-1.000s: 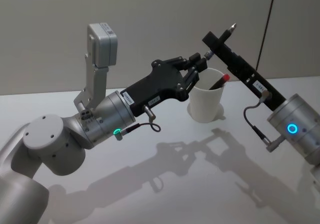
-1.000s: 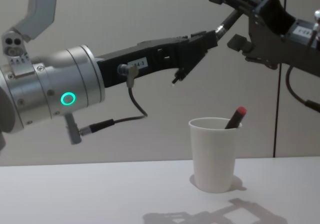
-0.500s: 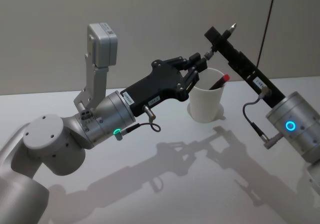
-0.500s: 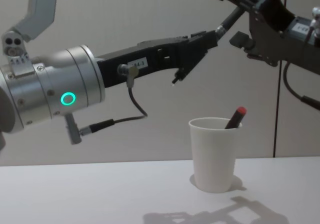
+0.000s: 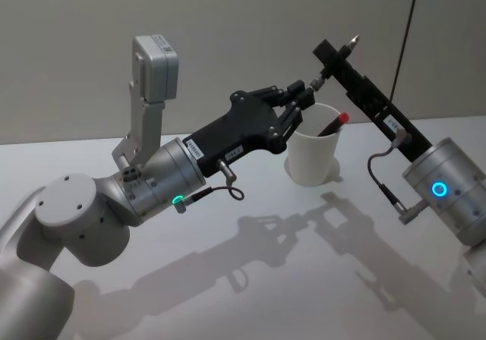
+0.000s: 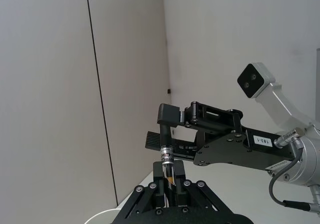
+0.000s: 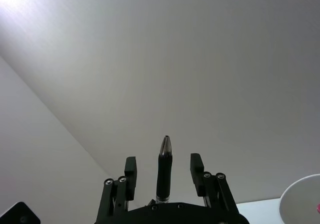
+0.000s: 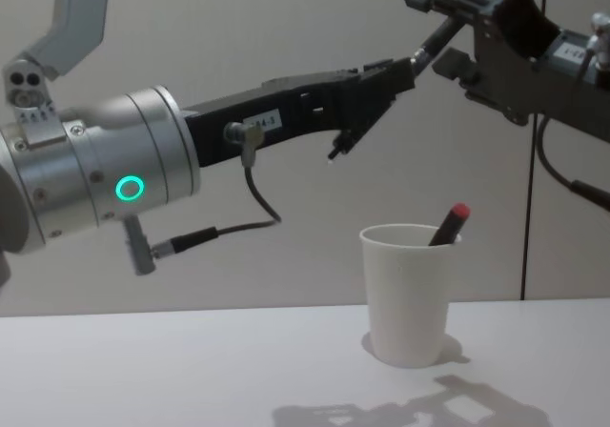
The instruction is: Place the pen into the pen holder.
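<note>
My right gripper grabs the pen by its upper end [image 8: 450,31] next, so its lower end stays free to drop into the pen holder [image 8: 410,294].
A slim dark pen [image 5: 343,51] with a silver tip is held high above the table, slanting up to the right. My left gripper [image 5: 304,93] is shut on its lower end, well above the rim of the pen holder [image 5: 313,158], a white paper cup. My right gripper [image 5: 334,58] is open, and the pen [image 7: 164,169] stands between its spread fingers [image 7: 196,166] without touching them. In the chest view the pen [image 8: 434,41] bridges the left gripper [image 8: 400,74] and right gripper [image 8: 438,31] above the pen holder [image 8: 410,294].
Another pen with a red cap [image 8: 450,223] leans inside the cup, also seen from the head as the red-capped pen [image 5: 335,123]. The white table [image 5: 250,279] carries only arm shadows. A grey wall stands close behind the cup.
The right arm has edged slightly to the left, and its fingers have started to close around the pen. The left gripper and the pen have stayed still.
</note>
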Robot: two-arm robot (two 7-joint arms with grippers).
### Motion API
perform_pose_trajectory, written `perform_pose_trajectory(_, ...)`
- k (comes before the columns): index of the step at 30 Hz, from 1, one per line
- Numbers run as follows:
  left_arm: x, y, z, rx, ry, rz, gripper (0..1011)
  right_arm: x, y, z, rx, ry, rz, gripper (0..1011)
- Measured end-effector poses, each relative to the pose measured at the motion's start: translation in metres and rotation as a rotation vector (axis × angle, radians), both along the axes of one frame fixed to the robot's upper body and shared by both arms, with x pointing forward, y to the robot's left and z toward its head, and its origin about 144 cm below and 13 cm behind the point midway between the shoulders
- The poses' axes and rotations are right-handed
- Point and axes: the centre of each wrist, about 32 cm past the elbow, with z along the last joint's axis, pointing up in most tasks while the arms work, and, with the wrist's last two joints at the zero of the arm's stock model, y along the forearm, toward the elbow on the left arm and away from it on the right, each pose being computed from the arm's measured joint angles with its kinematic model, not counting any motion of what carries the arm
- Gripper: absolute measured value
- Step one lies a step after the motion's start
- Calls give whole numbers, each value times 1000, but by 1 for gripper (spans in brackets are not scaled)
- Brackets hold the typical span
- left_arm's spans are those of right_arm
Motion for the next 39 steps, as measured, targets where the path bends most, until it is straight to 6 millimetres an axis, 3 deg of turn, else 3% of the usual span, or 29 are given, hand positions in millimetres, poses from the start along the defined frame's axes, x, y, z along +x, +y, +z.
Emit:
perform_pose_trajectory(18,0,0,0,0,1,0,123,0,1,0,4,0,-2,140)
perform_pose_trajectory(33,0,0,0,0,1,0,125,0,1,0,4,0,-4,122)
perform_pose_trajectory(38,0,0,0,-1,0,0,218,0,0,0,2,2,-8,122)
perform_pose_trajectory(39,0,0,0,-1,0,0,275,0,0,0,2,2,-8,122)
